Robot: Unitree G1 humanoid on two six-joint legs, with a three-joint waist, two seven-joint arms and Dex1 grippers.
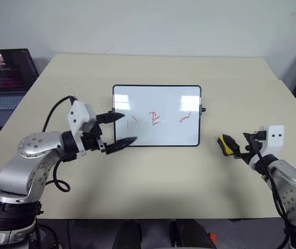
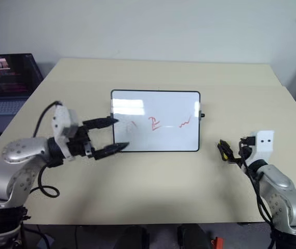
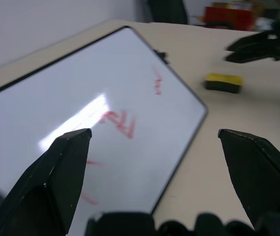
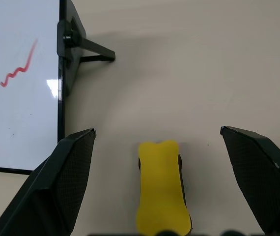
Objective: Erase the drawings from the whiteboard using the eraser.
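Observation:
It isn't time to close yet: the fingers of my right gripper are above the yellow eraser (image 1: pixel 224 144). My right gripper needs to go down first and then close on the eraser.
The whiteboard (image 1: pixel 157 104) lies in the middle of the beige table. It carries the red drawings: slanted strokes (image 1: pixel 134 119), a boxy squiggle (image 1: pixel 155 119) and a wavy zigzag (image 1: pixel 185 118). My left gripper (image 1: pixel 129 127) is open at the board's left edge, its fingers reaching over the frame towards the strokes. The yellow eraser (image 1: pixel 224 144) rests on the table to the right of the board. My right gripper (image 4: pixel 158 132) is wide open with one finger on each side of the eraser (image 4: pixel 162 187), neither one touching it.
An open laptop (image 1: pixel 5 78) sits off the table's left side. A black knob and foot (image 4: pixel 81 46) stick out from the board's right edge, near the eraser. Bare tabletop (image 1: pixel 153 181) stretches in front of the board.

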